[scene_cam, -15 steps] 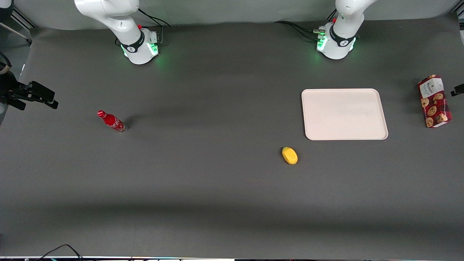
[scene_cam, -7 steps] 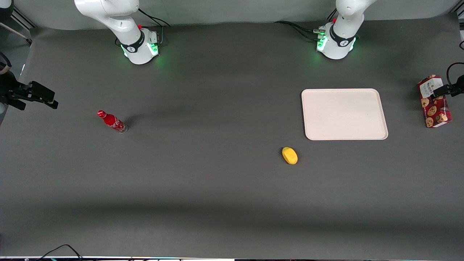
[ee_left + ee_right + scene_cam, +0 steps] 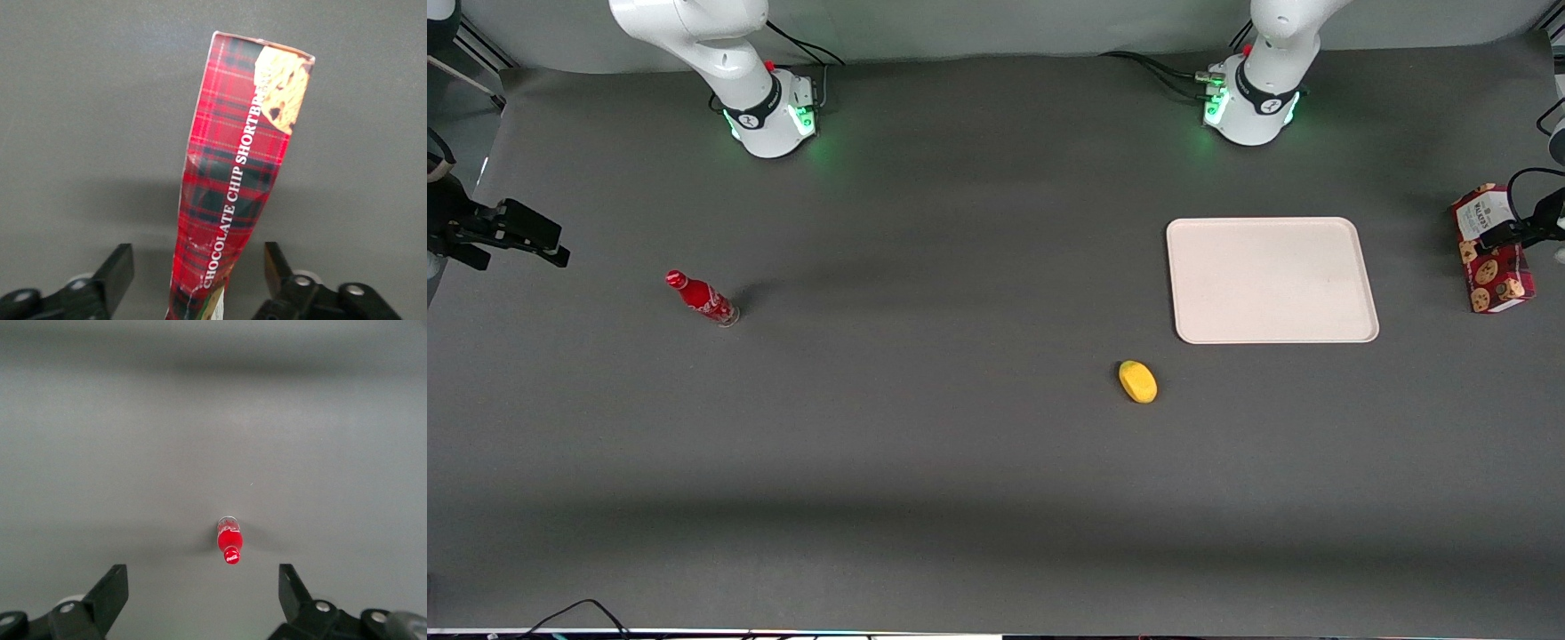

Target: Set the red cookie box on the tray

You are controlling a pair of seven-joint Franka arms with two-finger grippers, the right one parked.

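Note:
The red cookie box (image 3: 1496, 274) will go on the tray (image 3: 1272, 280), and for that my gripper will next grab the box by its tartan side where the lettering starts.
The red cookie box (image 3: 1496, 274) stands on its long narrow side on the table beside the tray (image 3: 1272, 280), toward the working arm's end. Its tartan side with "CHOCOLATE CHIP SHORTBREAD" lettering fills the left wrist view, where the red cookie box (image 3: 233, 167) runs lengthwise between the fingers. My gripper (image 3: 1517, 233) hangs over the box's white-label end and hides part of it. The gripper (image 3: 195, 257) is open, one black finger (image 3: 119, 270) on each side of the carton with a gap to it on both sides. The cream-white tray holds nothing.
A yellow oval object (image 3: 1137, 381) lies nearer the front camera than the tray. A small red bottle (image 3: 701, 298) stands toward the parked arm's end; that red bottle (image 3: 229, 545) also shows in the right wrist view. The box sits close to the table's end edge.
My gripper has come in from the working arm's end of the table and now sits over the box's label end. The box, tray and other objects have not moved.

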